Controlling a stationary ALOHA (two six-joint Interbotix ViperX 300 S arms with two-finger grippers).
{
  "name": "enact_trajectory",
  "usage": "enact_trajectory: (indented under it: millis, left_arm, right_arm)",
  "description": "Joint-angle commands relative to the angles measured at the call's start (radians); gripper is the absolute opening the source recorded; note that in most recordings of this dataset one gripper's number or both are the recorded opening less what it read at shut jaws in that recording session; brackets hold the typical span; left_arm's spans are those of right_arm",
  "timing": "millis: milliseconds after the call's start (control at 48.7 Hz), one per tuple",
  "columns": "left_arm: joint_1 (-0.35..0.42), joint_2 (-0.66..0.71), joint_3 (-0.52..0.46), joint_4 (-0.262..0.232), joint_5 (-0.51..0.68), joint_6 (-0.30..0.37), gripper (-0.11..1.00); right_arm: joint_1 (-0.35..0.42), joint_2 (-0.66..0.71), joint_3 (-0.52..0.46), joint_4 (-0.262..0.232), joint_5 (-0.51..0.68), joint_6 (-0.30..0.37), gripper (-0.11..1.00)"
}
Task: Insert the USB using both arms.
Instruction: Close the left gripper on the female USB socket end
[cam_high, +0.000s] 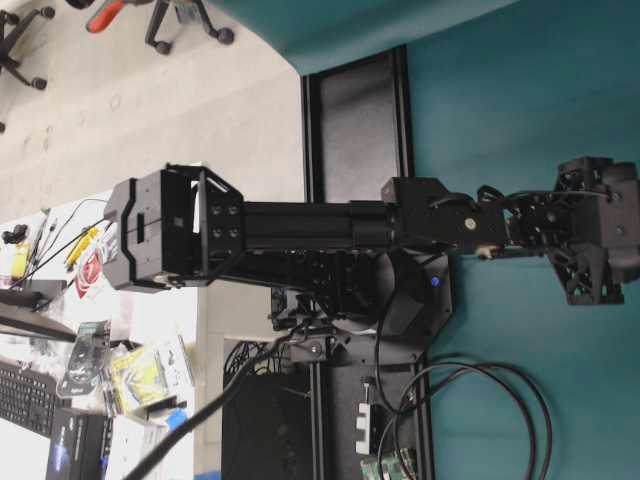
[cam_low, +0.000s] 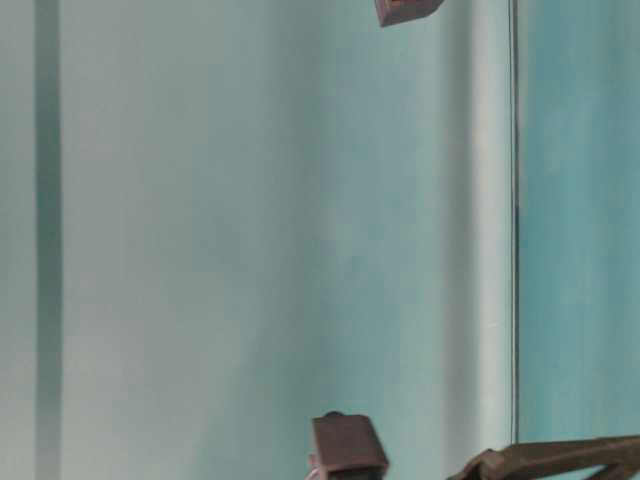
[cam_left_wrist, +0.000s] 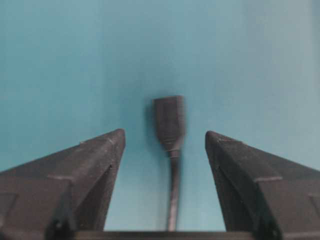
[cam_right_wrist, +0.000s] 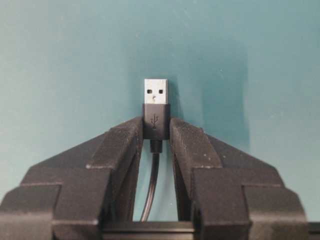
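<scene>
The black USB socket slopes down into a thin cable (cam_left_wrist: 174, 180), so the robot's left gripper will next grab the socket by the straight sides of its housing (cam_left_wrist: 169, 115).
In the right wrist view my right gripper (cam_right_wrist: 156, 121) is shut on the black housing of the USB plug (cam_right_wrist: 156, 92). The plug's metal tip sticks out past the fingertips, and its cable (cam_right_wrist: 152, 185) runs back between the fingers. In the left wrist view my left gripper (cam_left_wrist: 165, 134) stands open. A black USB socket (cam_left_wrist: 169, 117) on its cable (cam_left_wrist: 173, 195) lies on the teal surface between the fingers, touching neither. One black arm (cam_high: 300, 225) reaches to the right in the overhead view; its wrist end (cam_high: 592, 238) is over the teal cloth, and neither USB part shows there.
A cluttered desk with a keyboard (cam_high: 25, 395) and packets (cam_high: 140, 375) is at the left. Looped black cables (cam_high: 480, 400) lie below the arm's base. A black rail (cam_high: 355, 110) runs upward. Chair legs (cam_high: 190, 25) stand at the top left.
</scene>
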Motion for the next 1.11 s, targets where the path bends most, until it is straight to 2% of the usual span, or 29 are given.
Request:
enact_trajectory:
  millis: [0, 164, 822, 945, 1089]
  left_arm:
    - [-0.009, 0.005, -0.017, -0.002, -0.006, 0.012, 0.72]
    - [-0.008, 0.020, -0.023, 0.000, -0.012, 0.012, 0.67]
    - [0.018, 0.086, -0.071, 0.000, -0.003, 0.012, 0.66]
    - [0.018, 0.100, -0.067, 0.000, 0.009, 0.014, 0.58]
    - [0.012, 0.106, -0.063, 0.000, 0.057, 0.017, 0.36]
  right_arm:
    - [0.003, -0.017, -0.008, -0.002, 0.003, -0.002, 0.20]
    - [0.003, -0.017, -0.008, -0.003, 0.003, -0.002, 0.20]
    - [0.020, -0.017, -0.015, -0.003, 0.003, 0.000, 0.20]
    - [0.026, -0.018, -0.015, -0.003, 0.002, 0.000, 0.20]
    - [0.028, -0.037, -0.014, -0.002, 0.002, 0.000, 0.20]
